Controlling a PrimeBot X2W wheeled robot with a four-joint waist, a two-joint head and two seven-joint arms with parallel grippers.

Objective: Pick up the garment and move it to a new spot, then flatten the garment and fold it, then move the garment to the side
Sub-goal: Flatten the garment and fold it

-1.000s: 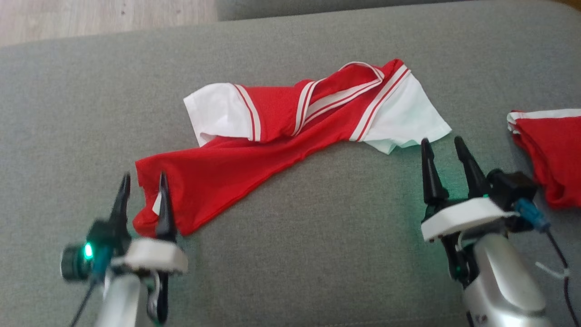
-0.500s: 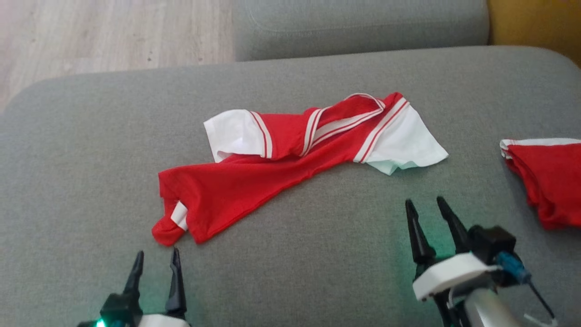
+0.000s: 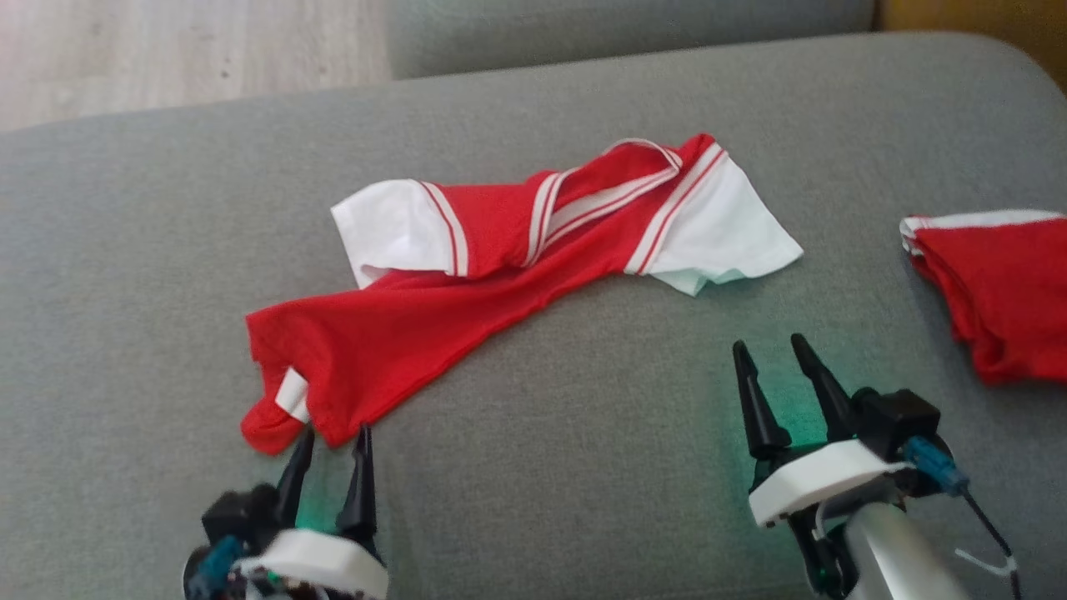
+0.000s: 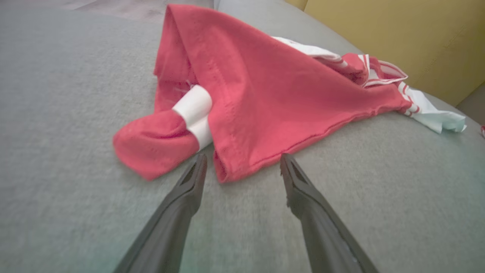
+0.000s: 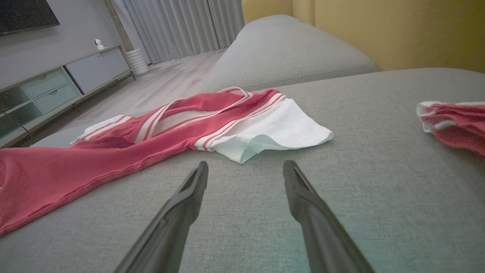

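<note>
My right gripper picks up the slack garment by the sleeve hem (image 3: 706, 283) next, because a ripple stands up at the white sleeve.
The garment (image 3: 467, 292) is a red shirt with white striped sleeves, lying crumpled and stretched diagonally across the grey cushion (image 3: 583, 433). Its white care label (image 3: 292, 393) shows at the lower-left hem. My left gripper (image 3: 333, 437) is open, its tips just short of that hem corner; in the left wrist view the corner of the garment (image 4: 242, 113) lies at the mouth of the left gripper (image 4: 242, 168). My right gripper (image 3: 771, 350) stands open and empty, below the white right sleeve (image 3: 725, 233). The right wrist view shows that sleeve (image 5: 273, 132) ahead of the right gripper (image 5: 245, 168).
A second red-and-white cloth (image 3: 1000, 292) lies bunched at the right edge of the cushion. Another grey cushion (image 3: 625, 29) sits behind, with wooden floor (image 3: 167, 50) at the far left. A yellow sofa backrest (image 5: 379, 30) stands to the right.
The head camera has shifted. My left gripper has drawn back off the hem and now sits with its tips at the hem corner. The right gripper has pulled back from the white sleeve.
</note>
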